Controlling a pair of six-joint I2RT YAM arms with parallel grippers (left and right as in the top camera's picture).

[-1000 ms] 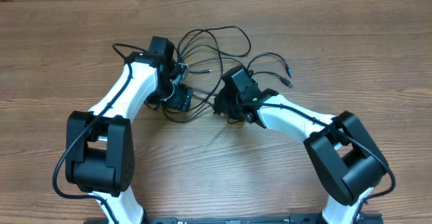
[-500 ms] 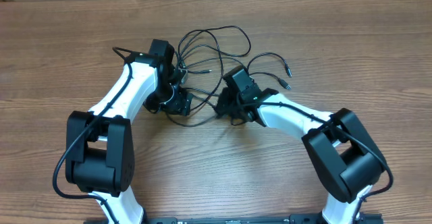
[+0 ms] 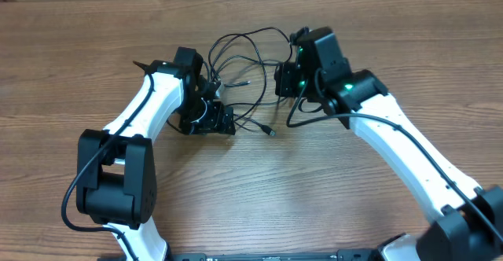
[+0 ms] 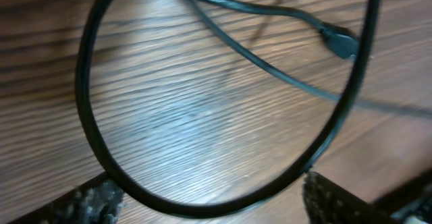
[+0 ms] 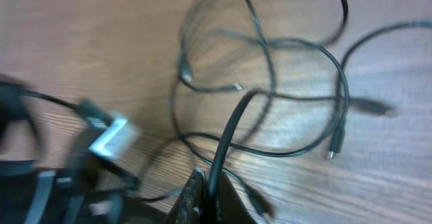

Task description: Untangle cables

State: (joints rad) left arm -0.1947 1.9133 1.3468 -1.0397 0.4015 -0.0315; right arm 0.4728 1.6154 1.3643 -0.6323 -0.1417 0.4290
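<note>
Next, the left gripper grips the cable loop [image 4: 91, 126] at its bend [image 4: 206, 210], opposite my right gripper's piece of cable, and leaves the plug ends free to untangle.
The cables [image 3: 250, 55] are thin black wires in a loose tangle at the middle back of the wooden table, with one plug end [image 3: 270, 131] lying toward the front. My left gripper [image 3: 217, 123] sits low at the tangle's left edge. In the left wrist view it is open [image 4: 209, 196], and a cable loop [image 4: 91, 126] stands up off the table between its fingers. My right gripper [image 3: 285, 81] is raised at the tangle's right side. In the right wrist view it [image 5: 210, 196] is shut on one cable strand [image 5: 229, 135] that rises from the jaws toward the tangle [image 5: 297, 96].
The wooden table [image 3: 71, 64] extends on all sides; its far edge runs along the top of the overhead view. My left gripper's black body [image 5: 102, 137] shows blurred at the left of the right wrist view. Thicker arm cables hang off both arms.
My right arm has swung up and back to the right with a cable strand in its jaws, pulling it away from the tangle. A plug end now lies exposed. My left gripper shifted slightly.
</note>
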